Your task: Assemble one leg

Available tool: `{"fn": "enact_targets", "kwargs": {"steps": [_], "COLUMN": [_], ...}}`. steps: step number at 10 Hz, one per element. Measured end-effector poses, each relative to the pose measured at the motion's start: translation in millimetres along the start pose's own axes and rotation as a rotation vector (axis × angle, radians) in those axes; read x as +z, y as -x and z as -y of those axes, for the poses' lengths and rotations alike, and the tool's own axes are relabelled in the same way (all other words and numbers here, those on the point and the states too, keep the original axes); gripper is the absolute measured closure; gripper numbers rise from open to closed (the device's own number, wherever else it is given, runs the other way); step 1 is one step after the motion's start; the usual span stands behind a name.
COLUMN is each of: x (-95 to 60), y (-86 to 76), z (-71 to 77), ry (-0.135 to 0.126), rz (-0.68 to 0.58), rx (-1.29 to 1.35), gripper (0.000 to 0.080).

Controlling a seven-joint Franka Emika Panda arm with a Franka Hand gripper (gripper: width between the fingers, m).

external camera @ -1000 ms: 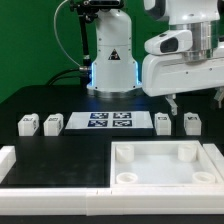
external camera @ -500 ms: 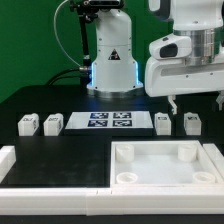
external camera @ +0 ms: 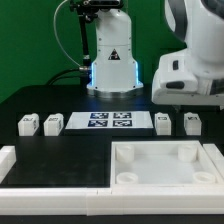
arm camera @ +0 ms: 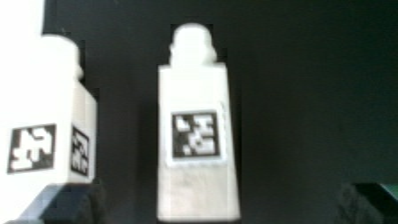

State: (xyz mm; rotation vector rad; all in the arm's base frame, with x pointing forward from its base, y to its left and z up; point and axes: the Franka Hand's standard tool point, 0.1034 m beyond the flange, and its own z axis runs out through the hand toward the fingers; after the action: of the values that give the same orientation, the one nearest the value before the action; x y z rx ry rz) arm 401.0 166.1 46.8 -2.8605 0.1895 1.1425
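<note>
I need to lower my gripper to the white leg [external camera: 192, 124] before I close it. My fingers are above the leg, so they would miss it if I closed now.
Four small white legs with marker tags lie in a row on the black table: two at the exterior view's left [external camera: 28, 124] [external camera: 52, 124] and two at its right [external camera: 163, 123] [external camera: 192, 123]. The robot hand [external camera: 190, 78] hangs above the right pair, and its fingers are hard to make out there. In the wrist view one leg [arm camera: 199, 130] lies lengthwise between the dark fingertips [arm camera: 63, 205], with a neighbouring leg [arm camera: 45, 130] beside it. My gripper [arm camera: 217, 205] is open and empty, above the leg and not touching it.
The marker board [external camera: 110, 122] lies between the two pairs of legs. The large white tray-like piece with round corner sockets [external camera: 165, 152] sits in front. A white rail [external camera: 50, 200] runs along the front edge. The robot base [external camera: 112, 60] stands behind.
The hand has dropped lower and shifted toward the exterior view's right, over the right pair of legs. The legs have not moved.
</note>
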Motion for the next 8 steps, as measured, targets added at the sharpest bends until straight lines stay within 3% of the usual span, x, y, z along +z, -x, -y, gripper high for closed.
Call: {"fn": "enact_targets", "kwargs": {"steps": [1, 3, 8], "x": [0.9, 1.0, 35.8], "y": [-2.2, -6.8, -10.3], "z": [-1.9, 0.1, -0.6], "ry": [0.005, 0.001, 0.001], "rz": [0.079, 0.065, 0.128], "rx": [0.004, 0.003, 0.043], "gripper": [0.0151, 0.0151, 0.0151]}}
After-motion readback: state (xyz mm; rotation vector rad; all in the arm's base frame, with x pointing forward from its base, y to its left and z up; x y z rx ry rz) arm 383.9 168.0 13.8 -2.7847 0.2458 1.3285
